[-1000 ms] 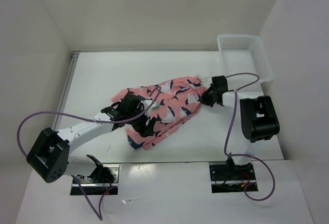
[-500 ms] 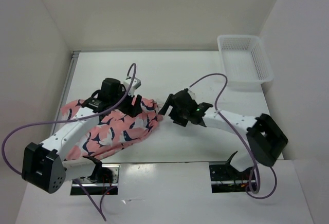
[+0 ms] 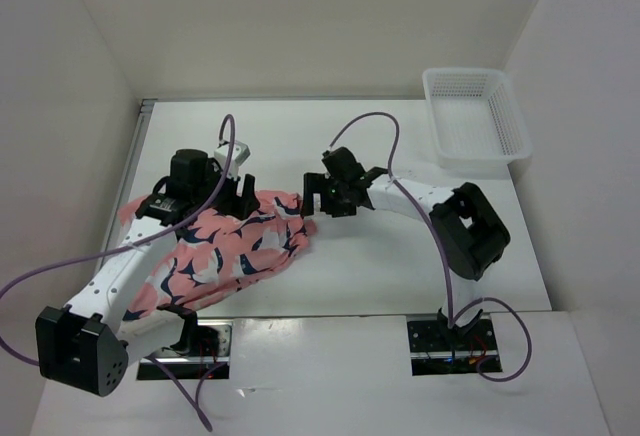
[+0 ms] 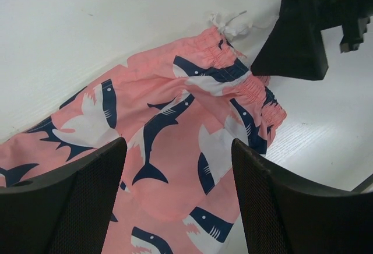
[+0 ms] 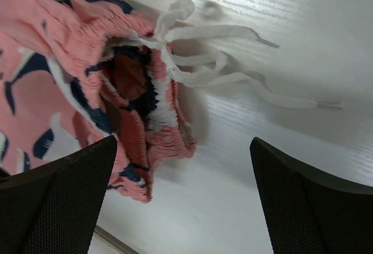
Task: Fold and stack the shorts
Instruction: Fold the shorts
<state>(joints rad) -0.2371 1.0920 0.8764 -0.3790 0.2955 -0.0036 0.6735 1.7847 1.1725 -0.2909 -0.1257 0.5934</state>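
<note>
My right gripper grabs the shorts (image 3: 228, 254) by the bunched waistband edge next, since they lie far over on the left and need to be pulled to the middle of the table.
The salmon-pink shorts (image 3: 228, 254) with the navy-and-white shark print lie spread on the left part of the table, waistband end toward the middle. My left gripper (image 3: 246, 197) hovers open over the waistband end. In the left wrist view its fingers (image 4: 70, 207) stand wide over the flat fabric (image 4: 175, 137), holding nothing. My right gripper (image 3: 314, 198) is open just right of the waistband. The right wrist view shows the bunched waistband (image 5: 137, 105) and the white drawstring (image 5: 215, 62) ahead of the open gripper (image 5: 183, 149), with part of the waistband and bare table between the fingers.
A white mesh basket (image 3: 476, 116) stands at the back right corner. White walls close in the table on the left, back and right. The right arm's black gripper (image 4: 303, 32) shows at the top right of the left wrist view.
The shorts have been pulled from the middle of the table to the left. My right gripper has let go of the waistband end and opened. The left arm has swung left and back.
</note>
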